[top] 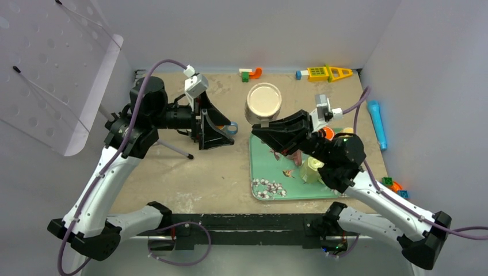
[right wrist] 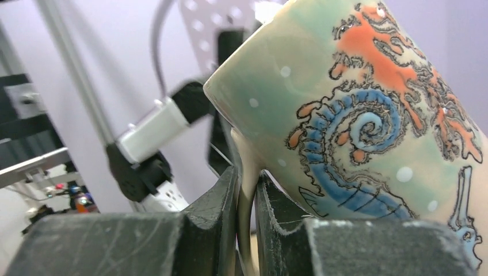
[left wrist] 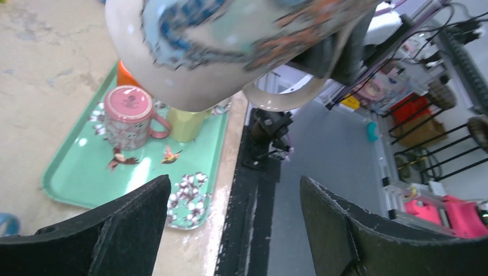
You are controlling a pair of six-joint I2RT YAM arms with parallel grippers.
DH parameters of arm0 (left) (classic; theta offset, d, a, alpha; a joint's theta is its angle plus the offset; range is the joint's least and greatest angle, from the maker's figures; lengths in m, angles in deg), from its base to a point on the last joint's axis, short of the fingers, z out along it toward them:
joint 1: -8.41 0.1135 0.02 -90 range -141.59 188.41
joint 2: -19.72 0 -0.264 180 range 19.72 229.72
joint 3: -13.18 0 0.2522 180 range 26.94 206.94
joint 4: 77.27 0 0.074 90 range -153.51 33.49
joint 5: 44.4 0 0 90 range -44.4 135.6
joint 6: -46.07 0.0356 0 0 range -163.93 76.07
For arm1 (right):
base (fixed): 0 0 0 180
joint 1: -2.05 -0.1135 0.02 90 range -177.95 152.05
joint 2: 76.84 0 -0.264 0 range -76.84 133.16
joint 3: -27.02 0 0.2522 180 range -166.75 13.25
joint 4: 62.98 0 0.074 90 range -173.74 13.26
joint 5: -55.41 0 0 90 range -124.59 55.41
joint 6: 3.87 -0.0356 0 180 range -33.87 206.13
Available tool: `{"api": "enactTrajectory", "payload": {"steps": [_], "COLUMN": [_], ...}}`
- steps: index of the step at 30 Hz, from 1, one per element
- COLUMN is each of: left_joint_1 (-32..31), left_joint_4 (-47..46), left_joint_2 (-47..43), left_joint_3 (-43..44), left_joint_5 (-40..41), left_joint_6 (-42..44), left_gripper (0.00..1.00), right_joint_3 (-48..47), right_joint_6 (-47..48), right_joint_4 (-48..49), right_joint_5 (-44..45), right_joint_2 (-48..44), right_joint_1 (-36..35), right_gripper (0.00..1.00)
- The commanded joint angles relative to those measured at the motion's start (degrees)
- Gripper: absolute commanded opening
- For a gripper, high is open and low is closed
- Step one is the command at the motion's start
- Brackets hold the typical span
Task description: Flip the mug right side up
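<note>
My left gripper grabs the mug's rim next, opposite its flat beige round side, to set the mug [top: 263, 102] upright on its base.
The mug [top: 263, 102] is pale green with blue and orange sea-creature drawings. It hangs in the air above the table's middle, a flat beige round face turned up toward the top camera. My right gripper [top: 262, 129] is shut on its handle; in the right wrist view the gripper [right wrist: 247, 190] pinches the handle [right wrist: 246, 172] and the mug body [right wrist: 368, 115] fills the right side. My left gripper [top: 225, 127] is open and empty just left of the mug. In the left wrist view the mug [left wrist: 230, 40] sits above that open gripper [left wrist: 233, 187], apart from it.
A teal flowered tray [top: 262, 172] lies under the right arm, holding a pink mug [left wrist: 129, 118] and a yellow cup [left wrist: 187, 123]. A mug with a blue handle stands by the left fingers. Toy bricks [top: 251, 73], a yellow toy [top: 325, 72] and a blue tube [top: 377, 123] line the back and right.
</note>
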Motion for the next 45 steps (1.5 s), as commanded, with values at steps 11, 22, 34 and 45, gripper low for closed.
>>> {"api": "enactTrajectory", "payload": {"steps": [11,22,34,45], "left_joint_1": [0.61,0.69,0.67,0.68], "left_joint_4": [-20.28,-44.29,-21.23,8.02], "left_joint_2": [-0.65,4.9,0.95,-2.13], "left_joint_3": [4.81,5.99,8.77,12.1], "left_joint_5": [-9.71,-12.88,-8.18,24.54], "left_joint_6": [-22.6,-45.72,-29.69,1.93], "left_gripper": [0.87,0.82,0.0,0.0], "right_joint_3": [-14.54,-15.97,-10.37,-2.65], "right_joint_6": [-11.28,-14.82,-14.34,-1.1], "right_joint_4": [34.28,39.62,36.77,-1.46], "right_joint_5": [-10.81,-12.36,-8.12,12.8], "right_joint_2": [9.63,15.87,17.74,9.14], "right_joint_1": [-1.92,-6.41,-5.17,-1.89], "right_gripper": [0.0,0.0,0.0,0.58]}}
